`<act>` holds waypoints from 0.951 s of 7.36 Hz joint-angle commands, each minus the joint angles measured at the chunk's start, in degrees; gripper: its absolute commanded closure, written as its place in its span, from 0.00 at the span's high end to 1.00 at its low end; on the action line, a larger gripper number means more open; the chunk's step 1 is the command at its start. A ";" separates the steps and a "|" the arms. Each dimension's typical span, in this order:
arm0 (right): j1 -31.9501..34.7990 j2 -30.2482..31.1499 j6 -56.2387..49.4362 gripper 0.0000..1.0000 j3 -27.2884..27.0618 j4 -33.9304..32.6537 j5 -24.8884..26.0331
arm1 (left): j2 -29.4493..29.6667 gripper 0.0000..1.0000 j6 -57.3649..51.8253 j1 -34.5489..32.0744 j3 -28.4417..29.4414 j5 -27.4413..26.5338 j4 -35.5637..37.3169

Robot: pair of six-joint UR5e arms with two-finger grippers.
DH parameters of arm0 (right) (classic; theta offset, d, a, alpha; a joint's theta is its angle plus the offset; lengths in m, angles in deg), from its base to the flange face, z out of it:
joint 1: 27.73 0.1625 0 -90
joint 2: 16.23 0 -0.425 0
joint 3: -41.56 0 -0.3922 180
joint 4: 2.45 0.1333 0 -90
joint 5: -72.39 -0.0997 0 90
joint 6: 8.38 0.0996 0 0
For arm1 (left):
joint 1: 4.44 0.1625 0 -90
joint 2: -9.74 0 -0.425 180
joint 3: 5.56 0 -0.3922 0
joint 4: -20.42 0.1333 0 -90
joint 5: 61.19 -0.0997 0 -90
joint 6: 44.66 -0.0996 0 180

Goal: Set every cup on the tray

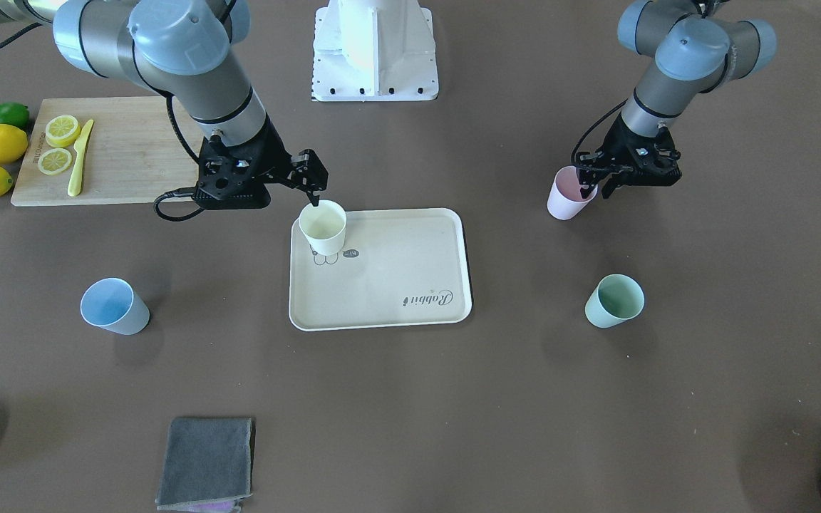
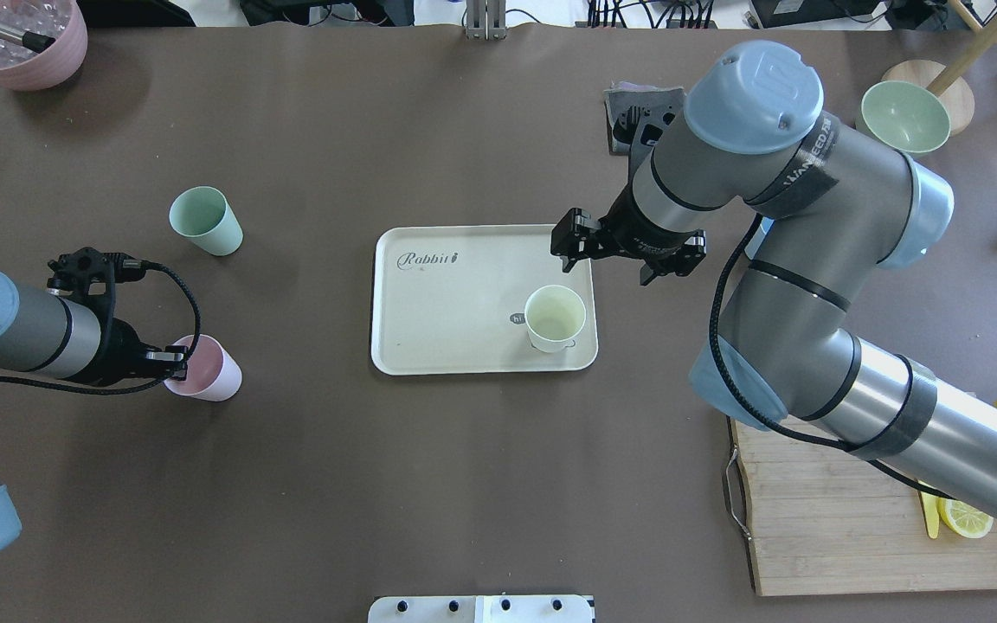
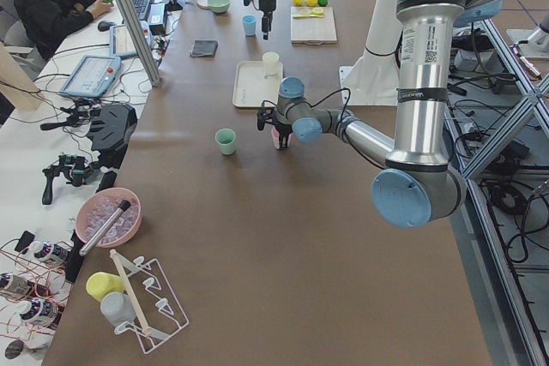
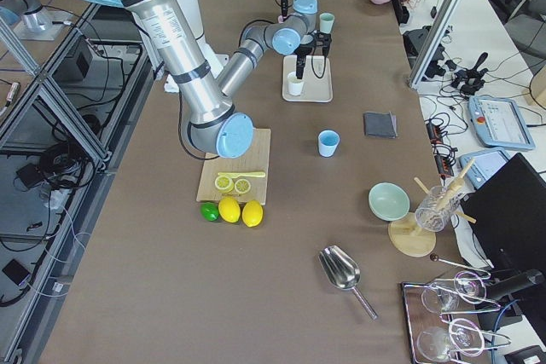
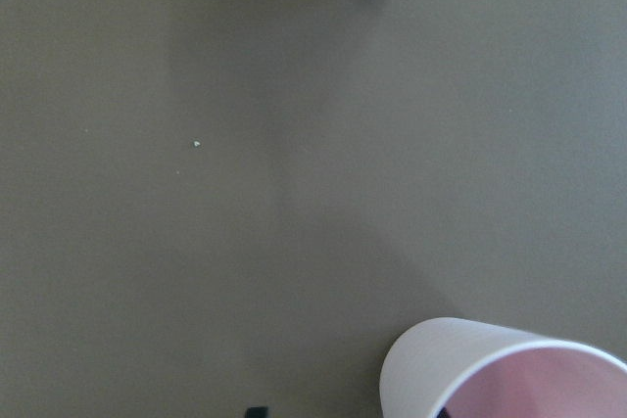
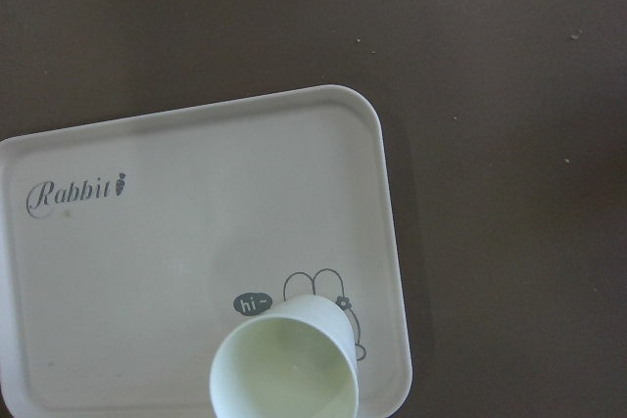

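Note:
The left gripper grips the pink cup by its rim [image 1: 585, 175] next. Then the left gripper sets the cup on the tray [image 1: 396, 285].
The cream tray [image 1: 396, 285] lies at the table's middle. A cream cup [image 1: 323, 228] stands upright on its corner over the cartoon drawing. My right gripper [image 1: 314, 189] hangs just above that cup's rim, open and empty; the right wrist view shows the cup [image 6: 284, 369] with no finger on it. A pink cup [image 1: 569, 194] stands on the table; my left gripper [image 1: 592, 185] is closing with its fingers straddling the cup's wall. A green cup [image 1: 615, 301] and a blue cup [image 1: 112, 306] stand upright on the table, off the tray.
A wooden cutting board [image 1: 118, 149] with lemon slices and a yellow knife lies by my right arm, with lemons and a lime beside it. A grey cloth [image 1: 207, 463] lies at the far edge. A green bowl [image 2: 905, 117] and a pink bowl [image 2: 18, 39] sit at the far corners.

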 commanded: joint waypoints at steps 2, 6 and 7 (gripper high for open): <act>3.60 1.10 -0.42 1.00 -0.46 0.00 -2.17 | 0.03 0.00 0.44 -2.49 -3.94 5.61 1.50; 10.36 8.03 -13.20 1.00 -0.11 0.00 -2.70 | 18.57 0.00 3.83 -5.76 -3.08 6.62 20.74; 11.77 9.87 -17.52 1.00 1.02 0.00 -2.26 | 24.93 0.00 7.78 -5.41 -1.24 5.58 24.24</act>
